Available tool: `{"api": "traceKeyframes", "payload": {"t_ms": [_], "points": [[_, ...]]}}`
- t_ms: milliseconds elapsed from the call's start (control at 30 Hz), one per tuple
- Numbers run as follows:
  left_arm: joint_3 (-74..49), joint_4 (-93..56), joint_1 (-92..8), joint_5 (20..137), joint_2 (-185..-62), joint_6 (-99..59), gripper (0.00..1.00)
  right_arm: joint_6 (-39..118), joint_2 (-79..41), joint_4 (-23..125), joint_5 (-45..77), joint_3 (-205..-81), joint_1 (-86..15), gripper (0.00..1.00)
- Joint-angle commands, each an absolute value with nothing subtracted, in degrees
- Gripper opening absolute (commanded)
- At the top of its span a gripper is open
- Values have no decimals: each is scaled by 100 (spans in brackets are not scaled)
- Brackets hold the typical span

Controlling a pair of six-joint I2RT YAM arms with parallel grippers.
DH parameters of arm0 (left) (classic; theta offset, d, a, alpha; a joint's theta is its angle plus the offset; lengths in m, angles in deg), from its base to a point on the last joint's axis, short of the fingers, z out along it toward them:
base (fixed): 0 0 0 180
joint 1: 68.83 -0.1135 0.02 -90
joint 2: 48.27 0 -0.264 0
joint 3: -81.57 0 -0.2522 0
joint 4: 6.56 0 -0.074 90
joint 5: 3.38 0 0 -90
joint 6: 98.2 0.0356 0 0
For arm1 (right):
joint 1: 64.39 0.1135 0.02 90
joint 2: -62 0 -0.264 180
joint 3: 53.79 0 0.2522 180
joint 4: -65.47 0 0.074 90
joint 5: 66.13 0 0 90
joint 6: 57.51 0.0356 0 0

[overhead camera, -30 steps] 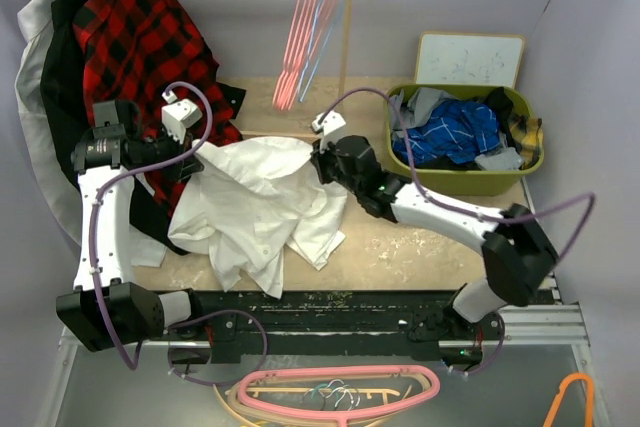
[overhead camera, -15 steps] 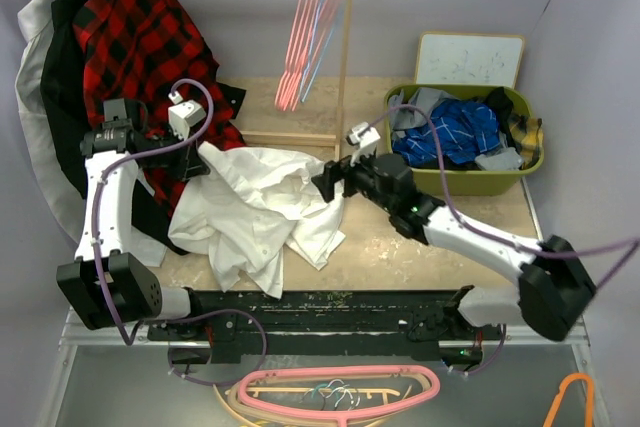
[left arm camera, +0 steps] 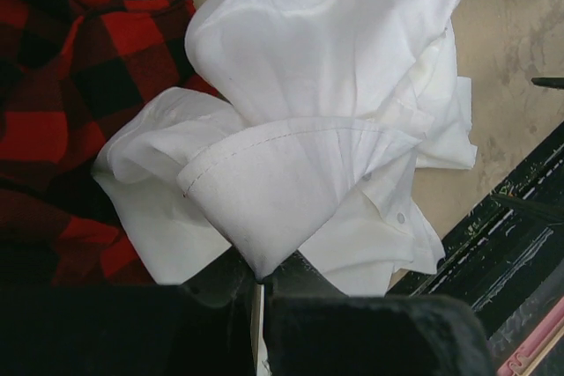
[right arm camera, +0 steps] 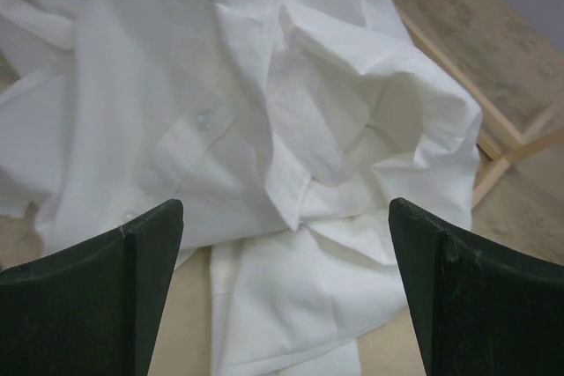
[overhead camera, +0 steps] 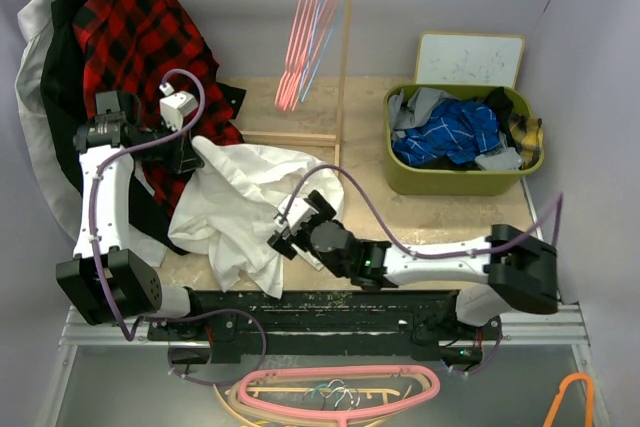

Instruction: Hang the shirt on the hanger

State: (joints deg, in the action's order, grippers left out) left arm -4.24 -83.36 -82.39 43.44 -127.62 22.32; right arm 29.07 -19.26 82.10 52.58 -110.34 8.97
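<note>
Next, my right gripper grabs the white shirt by its folded edge beside the buttoned placket, to spread the shirt open for the hanger.
The white shirt lies crumpled on the table, with one part drawn up toward the left. My left gripper is shut on a bunched fold of it, and the cloth fans out from the closed jaws over the rest of the shirt. My right gripper hovers open over the shirt's near right part. Its two dark fingers stand wide apart above the buttoned placket, holding nothing. A light-blue hanger hangs on the rail among pink ones.
A red-and-black plaid shirt hangs at the back left, just behind my left gripper. The wooden rack post stands behind the shirt. A green basket with a blue checked garment sits at the right. More pink hangers lie below the table's front.
My right gripper opened, let go of the shirt's right edge and swung toward the near edge, over the shirt's front. The left gripper kept its hold and rose a little.
</note>
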Motion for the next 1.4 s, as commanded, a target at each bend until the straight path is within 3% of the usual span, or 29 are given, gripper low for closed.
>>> {"api": "traceKeyframes", "payload": {"t_ms": [0, 433, 600, 867, 900, 967, 1033, 1067, 1233, 1367], "points": [[-25, -8040, -8542, 4233, -12547, 1728, 0, 2155, -2699, 9225, 6717, -11785, 1084, 100], [-102, -7947, -8729, 3930, -12452, 1553, 0, 544, -4788, 11710, 8034, -12975, 2162, 92], [-163, -7951, -8727, 3849, -12421, 1544, 0, 64, -5701, 11820, 8509, -13779, 1955, 92], [-192, -7973, -8727, 3761, -12312, 1566, 0, 798, -5941, 10910, 8340, -14253, 1413, 86], [-194, -7973, -8727, 3756, -12303, 1566, 0, 797, -5980, 10943, 8333, -14260, 1369, 81], [-205, -7981, -8728, 3726, -12278, 1582, 0, 832, -5995, 10962, 8232, -14240, 1284, 59], [-241, -8010, -8728, 3685, -12241, 1645, 0, 936, -5908, 10957, 8164, -14180, 1214, 12], [-248, -8046, -8732, 3653, -12225, 1722, 0, 983, -5808, 10961, 8128, -14116, 1194, 0], [-279, -8766, -8705, 3136, -12226, 2839, 0, 1981, -4476, 9907, 7119, -13598, 1083, 0], [-445, -9140, -8313, 3301, -12209, 3548, 0, 4041, -3334, 8671, 5130, -13118, 140, 0]]}}
